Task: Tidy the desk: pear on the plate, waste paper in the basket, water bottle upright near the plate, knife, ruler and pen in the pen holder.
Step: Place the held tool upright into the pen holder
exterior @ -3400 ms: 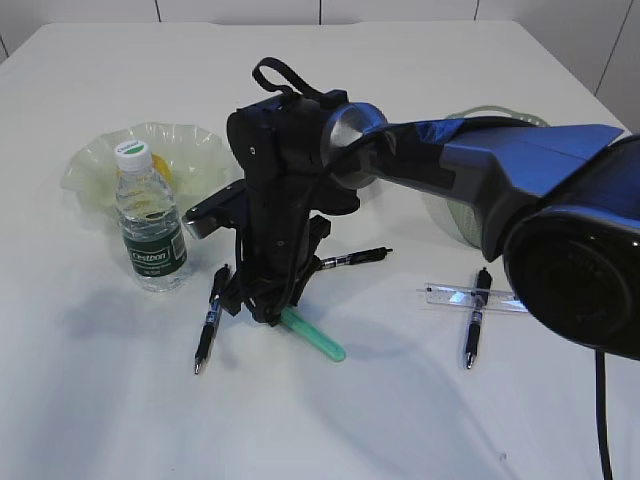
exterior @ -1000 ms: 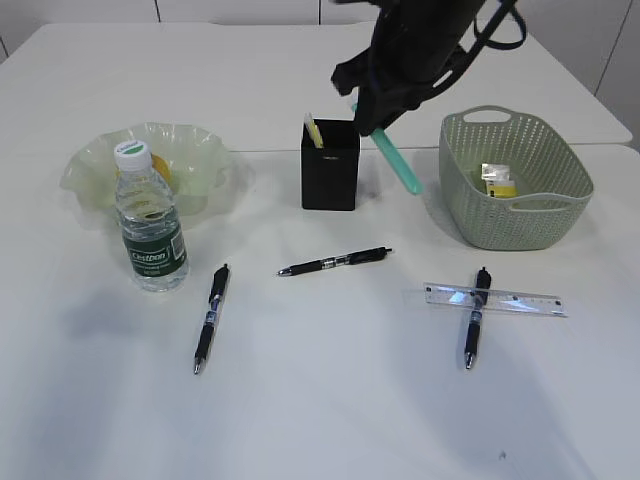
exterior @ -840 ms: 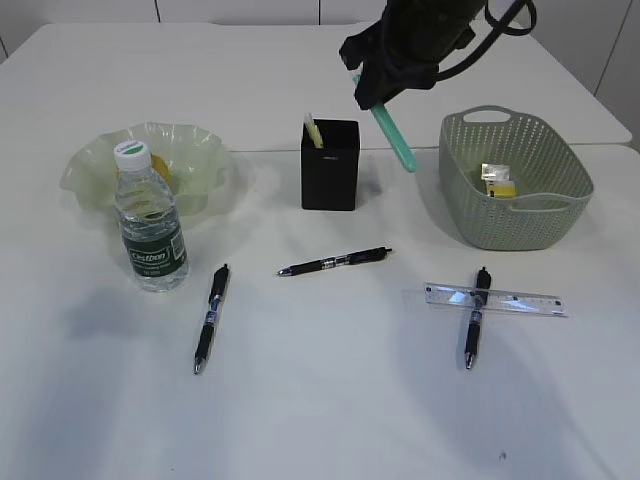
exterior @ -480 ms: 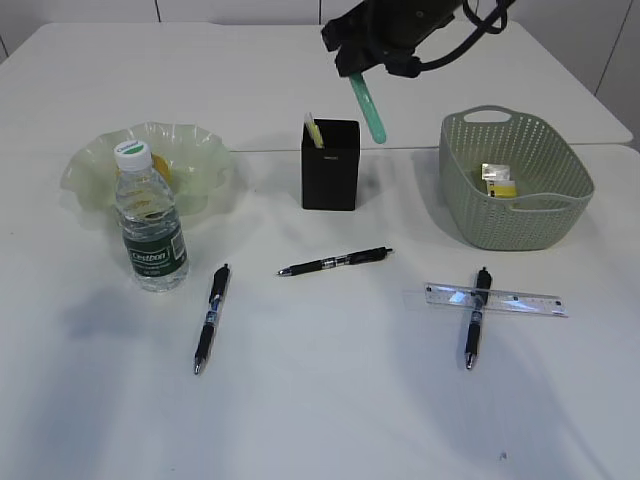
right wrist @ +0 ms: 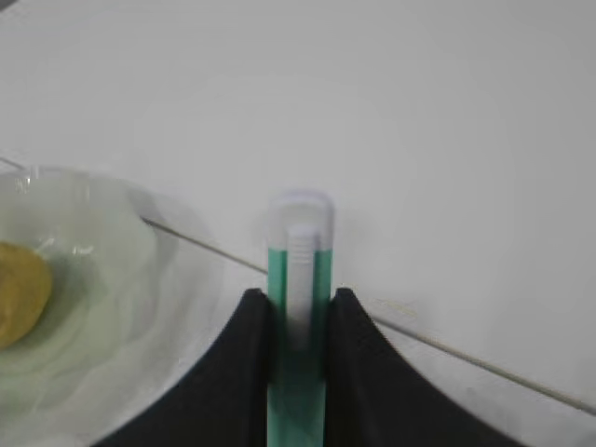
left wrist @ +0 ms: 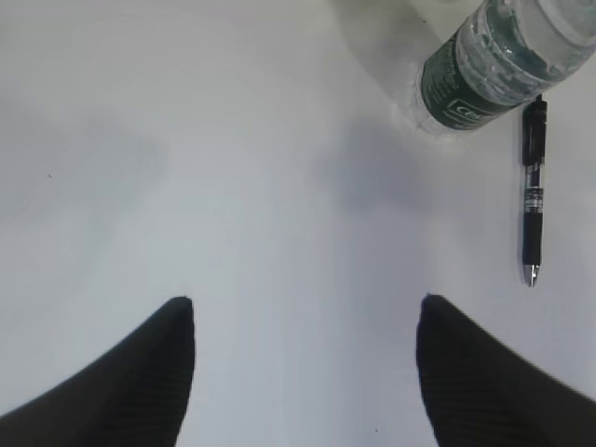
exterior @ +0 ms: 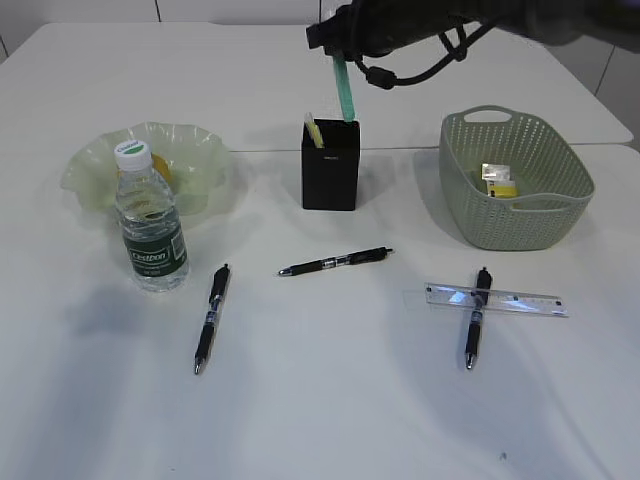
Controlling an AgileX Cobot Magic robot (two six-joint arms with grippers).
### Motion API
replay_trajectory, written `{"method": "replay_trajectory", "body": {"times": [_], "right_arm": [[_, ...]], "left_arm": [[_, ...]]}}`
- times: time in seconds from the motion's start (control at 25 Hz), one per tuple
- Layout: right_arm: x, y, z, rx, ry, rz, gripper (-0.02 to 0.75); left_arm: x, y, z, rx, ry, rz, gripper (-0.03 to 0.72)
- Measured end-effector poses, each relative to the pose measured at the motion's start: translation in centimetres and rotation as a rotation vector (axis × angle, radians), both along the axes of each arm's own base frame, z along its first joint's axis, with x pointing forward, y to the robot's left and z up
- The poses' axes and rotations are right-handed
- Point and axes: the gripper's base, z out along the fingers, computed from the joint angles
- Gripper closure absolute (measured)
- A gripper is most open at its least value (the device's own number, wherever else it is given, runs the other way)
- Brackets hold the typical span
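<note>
My right gripper needs to lower the green knife in before letting go of it, because the green knife's lower end (exterior: 348, 116) is hanging above the opening of the black pen holder (exterior: 330, 168).
My right gripper (exterior: 340, 48) (right wrist: 300, 293) is shut on the green knife (exterior: 345, 90) (right wrist: 300, 244). The knife hangs nearly upright with its lower end at the mouth of the black pen holder (exterior: 330, 168). The pear (right wrist: 19, 289) lies in the wavy green plate (exterior: 190, 150), and the water bottle (exterior: 150, 225) stands upright in front of it. The waste paper (exterior: 497, 180) is in the basket (exterior: 515, 215). The clear ruler (exterior: 495, 298) lies across one pen (exterior: 473, 320). My left gripper (left wrist: 303, 303) is open over bare desk (left wrist: 233, 168).
Two more pens lie on the desk, one left of centre (exterior: 210, 318) and one in the middle (exterior: 335, 262). A pale yellow stick (exterior: 313, 130) stands in the pen holder. The left wrist view shows the bottle (left wrist: 503, 65) and a pen (left wrist: 532, 196) ahead to the right.
The right gripper has lifted the knife from the middle of the desk to over the pen holder, and the knife has swung from slanted to nearly vertical. The left gripper has not moved.
</note>
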Motion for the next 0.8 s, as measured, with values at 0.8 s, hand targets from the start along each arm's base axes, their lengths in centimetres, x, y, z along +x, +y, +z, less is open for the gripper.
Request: {"method": "replay_trajectory", "body": {"times": [0.8], "right_arm": [[3.0, 0.3, -6.4, 0.086, -0.081, -0.102, 0.624]], "left_arm": [[0.2, 0.0, 0.1, 0.002, -0.030, 0.003, 0.161]]}}
